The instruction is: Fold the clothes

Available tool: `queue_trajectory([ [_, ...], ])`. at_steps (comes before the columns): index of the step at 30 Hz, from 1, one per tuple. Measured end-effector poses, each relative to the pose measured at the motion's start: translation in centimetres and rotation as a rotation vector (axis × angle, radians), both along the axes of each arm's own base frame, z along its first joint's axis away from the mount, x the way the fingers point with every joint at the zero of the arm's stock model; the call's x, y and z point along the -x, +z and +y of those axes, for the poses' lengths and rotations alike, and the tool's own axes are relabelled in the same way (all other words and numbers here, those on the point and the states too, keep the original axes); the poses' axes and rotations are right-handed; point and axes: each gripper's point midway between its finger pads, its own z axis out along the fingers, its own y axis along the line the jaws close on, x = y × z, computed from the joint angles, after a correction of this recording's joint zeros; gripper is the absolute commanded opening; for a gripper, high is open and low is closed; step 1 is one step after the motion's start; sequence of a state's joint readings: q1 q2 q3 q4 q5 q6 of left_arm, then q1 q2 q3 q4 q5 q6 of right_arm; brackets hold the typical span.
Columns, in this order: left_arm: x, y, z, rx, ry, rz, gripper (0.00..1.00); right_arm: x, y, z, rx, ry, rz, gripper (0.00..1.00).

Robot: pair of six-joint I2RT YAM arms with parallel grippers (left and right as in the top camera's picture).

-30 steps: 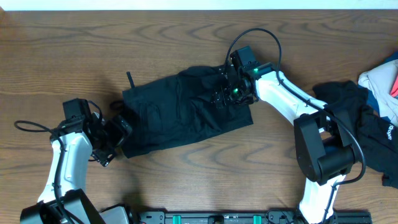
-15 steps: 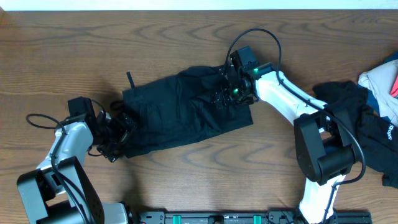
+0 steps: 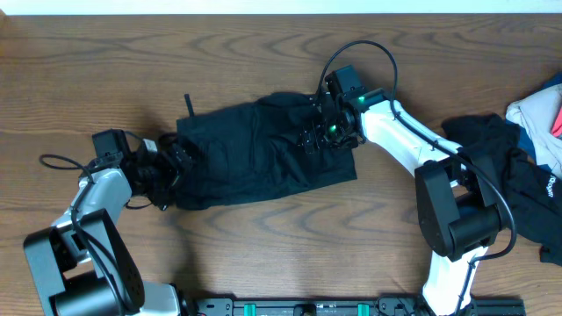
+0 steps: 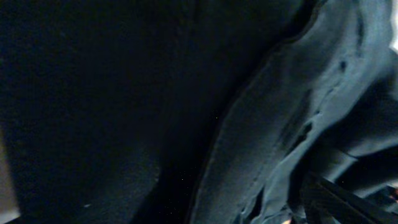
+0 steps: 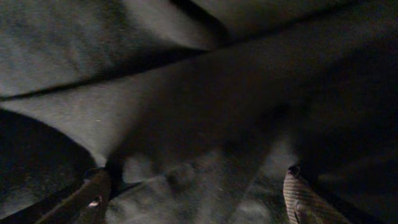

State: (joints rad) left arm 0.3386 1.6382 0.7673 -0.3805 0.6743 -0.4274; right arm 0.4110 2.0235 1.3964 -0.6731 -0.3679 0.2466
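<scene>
I should next grab the black garment's end edge (image 3: pixel 180 168) (image 4: pixel 214 182) with my left gripper, opposite my right gripper, to fold that end over the rest.
A black garment (image 3: pixel 263 158) lies spread and wrinkled mid-table. My left gripper (image 3: pixel 172 164) is at its left edge, pushed into the cloth. In the left wrist view black fabric (image 4: pixel 155 93) fills the frame and only one finger (image 4: pixel 348 202) shows, far out at the lower right. My right gripper (image 3: pixel 319 132) rests on the garment's upper right part, its fingers spread wide with fabric (image 5: pixel 199 93) between them (image 5: pixel 196 193). More clothes lie at the right edge: a black one with a small white mark (image 3: pixel 514 180) and a whitish one with pink and blue (image 3: pixel 537 112).
The brown wooden table (image 3: pixel 132 70) runs to a pale strip along the far edge. A thin black tab (image 3: pixel 187 104) sticks out of the garment's upper left corner. The arm bases stand at the front edge (image 3: pixel 307 307).
My left gripper has moved up and in from the garment's lower left corner to its left edge. The garment's left edge has shifted slightly. The right arm has not moved.
</scene>
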Motion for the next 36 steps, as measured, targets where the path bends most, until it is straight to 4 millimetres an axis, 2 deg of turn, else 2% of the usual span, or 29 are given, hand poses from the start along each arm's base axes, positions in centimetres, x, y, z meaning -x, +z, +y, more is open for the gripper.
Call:
queue_trajectory([
  [4, -1.5, 0.2, -0.6, 0.041, -0.031, -0.062, 0.97, 0.0, 0.1, 0.2, -0.014, 0.002, 0.002, 0.86],
  [6, -2.2, 0.2, -1.1, 0.059, -0.051, -0.088, 0.90, 0.1, 0.1, 0.3, -0.018, 0.003, 0.004, 0.86],
  [9, -2.7, -0.2, -1.6, 0.073, -0.071, -0.103, 0.66, 0.1, 0.1, 0.3, -0.020, 0.003, 0.007, 0.86],
  [13, -2.4, -1.1, -1.9, 0.079, -0.083, -0.089, 0.25, 0.2, 0.1, 0.3, -0.021, 0.001, 0.011, 0.86],
  [15, -2.1, -1.7, -1.9, 0.074, -0.085, -0.074, 0.10, 0.2, 0.1, 0.4, -0.021, 0.002, 0.012, 0.86],
  [16, -2.0, -1.9, -1.9, 0.074, -0.086, -0.068, 0.06, 0.3, 0.1, 0.4, -0.021, 0.003, 0.013, 0.86],
  [23, -1.3, -1.9, -1.8, 0.048, -0.109, -0.032, 0.06, 1.0, 0.0, 0.8, -0.014, 0.019, 0.031, 0.86],
  [28, 0.8, -1.4, -0.5, -0.088, -0.120, 0.075, 0.06, 1.4, 0.0, 0.9, -0.015, 0.025, 0.046, 0.86],
  [32, 2.0, 0.5, 1.7, -0.245, -0.113, 0.107, 0.06, 1.8, -0.1, 1.3, -0.014, 0.037, 0.050, 0.85],
  [36, 1.4, 4.2, 3.1, -0.349, -0.108, 0.039, 0.06, 1.9, -0.2, 1.7, -0.015, 0.042, 0.048, 0.81],
])
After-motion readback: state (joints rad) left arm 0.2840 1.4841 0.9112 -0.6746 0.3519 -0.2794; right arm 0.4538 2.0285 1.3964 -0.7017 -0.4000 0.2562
